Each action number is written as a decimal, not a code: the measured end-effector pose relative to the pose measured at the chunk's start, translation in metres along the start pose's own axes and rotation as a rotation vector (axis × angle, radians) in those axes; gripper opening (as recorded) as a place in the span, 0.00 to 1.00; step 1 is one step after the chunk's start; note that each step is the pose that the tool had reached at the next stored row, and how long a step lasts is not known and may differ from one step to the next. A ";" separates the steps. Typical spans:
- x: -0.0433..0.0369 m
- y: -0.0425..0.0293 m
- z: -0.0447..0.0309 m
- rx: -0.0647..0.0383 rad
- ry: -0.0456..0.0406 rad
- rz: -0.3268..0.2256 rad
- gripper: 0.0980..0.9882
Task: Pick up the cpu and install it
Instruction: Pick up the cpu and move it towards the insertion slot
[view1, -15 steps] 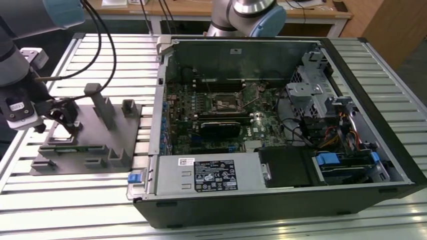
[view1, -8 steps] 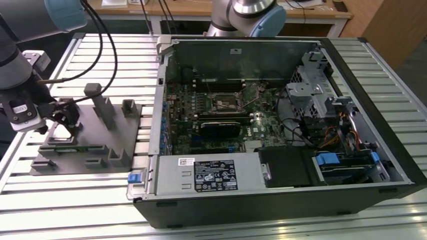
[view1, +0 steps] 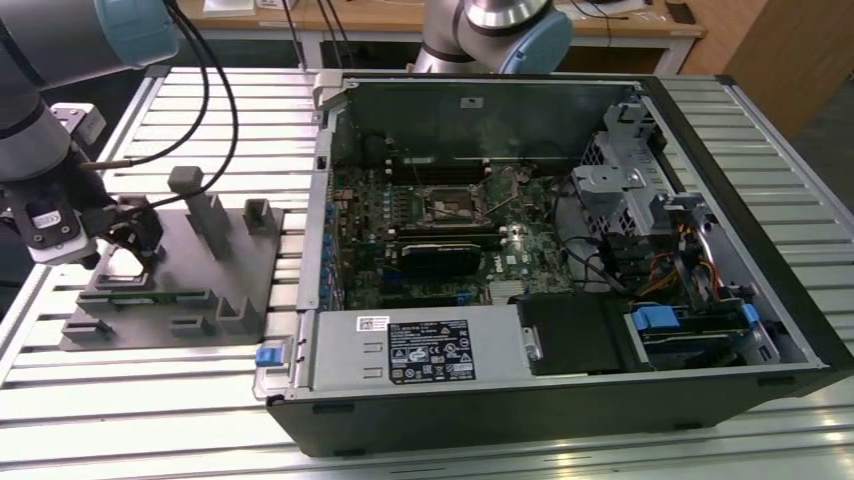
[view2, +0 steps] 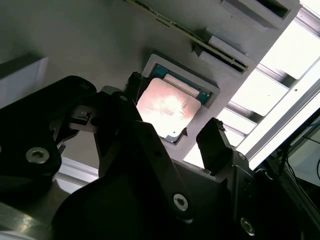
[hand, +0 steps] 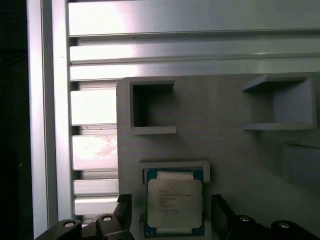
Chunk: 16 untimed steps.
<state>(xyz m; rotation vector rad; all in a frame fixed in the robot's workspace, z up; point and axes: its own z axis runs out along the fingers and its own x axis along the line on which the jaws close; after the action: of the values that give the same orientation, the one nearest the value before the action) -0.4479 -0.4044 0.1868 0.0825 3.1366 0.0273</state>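
My gripper grabs the cpu by its opposite edges between the pale tabs next, to install it in the motherboard socket (view1: 447, 200).
The cpu (hand: 174, 201), a small square chip with a pale metal top, lies flat in a shallow framed nest on the grey fixture (hand: 235, 140). In the second wrist view the cpu (view2: 167, 107) reflects light. My gripper (hand: 172, 214) hangs just above it, open, one black finger (hand: 125, 210) on each side and a gap to the chip on both. In the exterior view the gripper (view1: 120, 245) is over the fixture (view1: 200, 270) at that view's left. The black-framed motherboard socket (view1: 447, 200) lies inside the open computer case (view1: 747, 200), far from the gripper.
Upright grey blocks (view1: 207, 215) stand on the fixture close to the gripper. The slatted metal table (view1: 134, 400) carries both fixture and case. A second robot arm's base (view1: 494, 30) stands behind the case. Cables (view1: 214, 100) hang from my arm.
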 end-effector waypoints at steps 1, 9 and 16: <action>0.0000 0.0000 0.0009 0.000 0.0000 0.000 0.71; 0.0001 0.0019 0.0031 -0.001 -0.0018 0.000 0.62; 0.0001 0.0025 0.0031 -0.004 -0.0090 0.000 0.62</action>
<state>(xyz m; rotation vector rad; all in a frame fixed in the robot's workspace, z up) -0.4479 -0.4018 0.1837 0.0819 3.1275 0.0330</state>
